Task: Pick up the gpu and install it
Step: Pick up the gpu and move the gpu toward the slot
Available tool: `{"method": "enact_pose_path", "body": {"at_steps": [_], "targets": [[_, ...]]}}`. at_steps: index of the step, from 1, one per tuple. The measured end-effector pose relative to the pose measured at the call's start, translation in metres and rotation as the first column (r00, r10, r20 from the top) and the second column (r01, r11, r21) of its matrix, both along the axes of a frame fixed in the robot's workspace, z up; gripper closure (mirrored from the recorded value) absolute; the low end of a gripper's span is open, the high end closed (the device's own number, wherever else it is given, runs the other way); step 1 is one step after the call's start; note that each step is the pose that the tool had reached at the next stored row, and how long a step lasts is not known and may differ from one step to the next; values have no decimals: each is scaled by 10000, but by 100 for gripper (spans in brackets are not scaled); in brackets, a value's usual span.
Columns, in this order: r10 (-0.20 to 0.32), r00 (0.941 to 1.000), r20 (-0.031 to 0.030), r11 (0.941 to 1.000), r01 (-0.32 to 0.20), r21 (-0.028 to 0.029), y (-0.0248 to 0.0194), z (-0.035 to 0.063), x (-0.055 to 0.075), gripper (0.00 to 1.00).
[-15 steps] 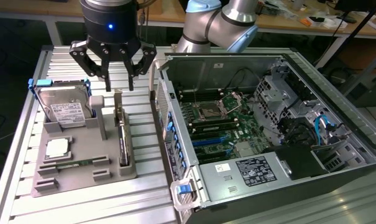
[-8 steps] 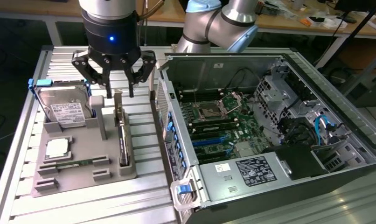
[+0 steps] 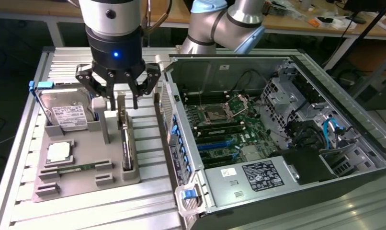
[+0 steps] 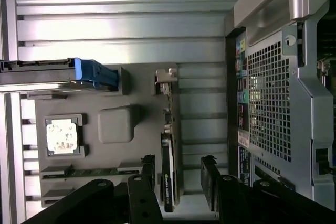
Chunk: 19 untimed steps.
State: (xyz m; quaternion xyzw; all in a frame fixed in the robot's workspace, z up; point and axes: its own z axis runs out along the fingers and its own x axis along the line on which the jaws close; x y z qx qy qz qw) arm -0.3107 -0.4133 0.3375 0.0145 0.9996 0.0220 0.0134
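Note:
I should grab the GPU next by its upper long edge (image 3: 125,136). That edge is free for both fingers of my gripper, because the tray's slots enclose the GPU's lower side.
The gpu (image 3: 124,143) stands on edge in a slot of the grey holder tray (image 3: 84,184), its silver bracket (image 3: 120,109) at the far end. My gripper (image 3: 118,101) hangs over the black near end, open, one finger (image 3: 97,101) on each side of the card. In the wrist view the gpu (image 4: 169,150) runs edge-on between my fingertips (image 4: 149,174), with the gripper (image 4: 178,178) straddling it and a gap on both sides. Nothing is held.
The open computer case (image 3: 346,143) lies at the exterior view's right, its motherboard (image 3: 225,129) with blue slots exposed. On the tray sit a hard drive (image 3: 68,114) in a blue frame, a processor (image 3: 57,152) and a memory stick (image 3: 74,168). The case's rear panel (image 4: 273,93) is close beside the tray.

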Motion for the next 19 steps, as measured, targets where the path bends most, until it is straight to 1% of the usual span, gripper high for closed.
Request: {"method": "enact_pose_path", "body": {"at_steps": [2, 9, 19], "targets": [[0, 10000, 0, 10000, 0, 0, -29, -42, 0, 52], [0, 10000, 0, 10000, 0, 0, -98, -173, 0, 52], [0, 10000, 1, 10000, 0, 1, -184, -362, 0, 52]]}}
